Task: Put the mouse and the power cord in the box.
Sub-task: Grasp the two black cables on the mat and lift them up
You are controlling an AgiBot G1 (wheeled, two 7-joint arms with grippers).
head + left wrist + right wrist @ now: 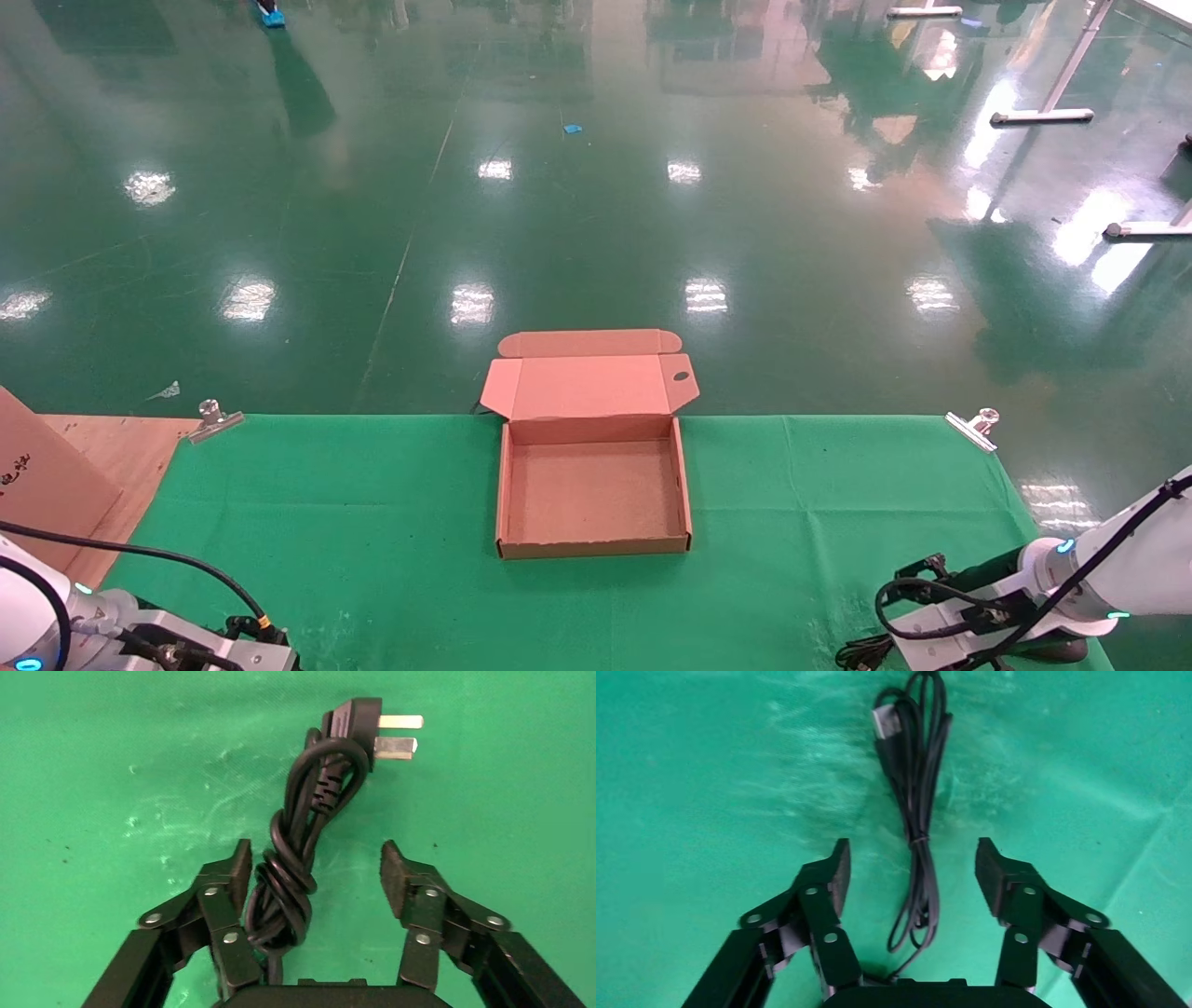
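The right gripper takes hold of the thin bundled cable by its tied middle (919,841) next, to get the cable into the open box.
The box (593,546) stands open in the middle of the green cloth, its lid (587,386) folded back and nothing inside. In the left wrist view the power cord (292,871), a knotted black bunch with a three-pin plug (365,724), lies between the fingers of my open left gripper (316,859), close to one pad (241,871). My right gripper (912,857) is open over a thin black cable (919,846) with a USB plug (880,720). The mouse body is hidden below the gripper's palm. Both arms sit at the table's near edge.
Metal clips (214,419) (973,429) pin the cloth's far corners. A flat brown board (42,475) leans at the left on bare wood (121,447). Green cloth (372,522) spreads either side of the box. Beyond the table is shiny green floor.
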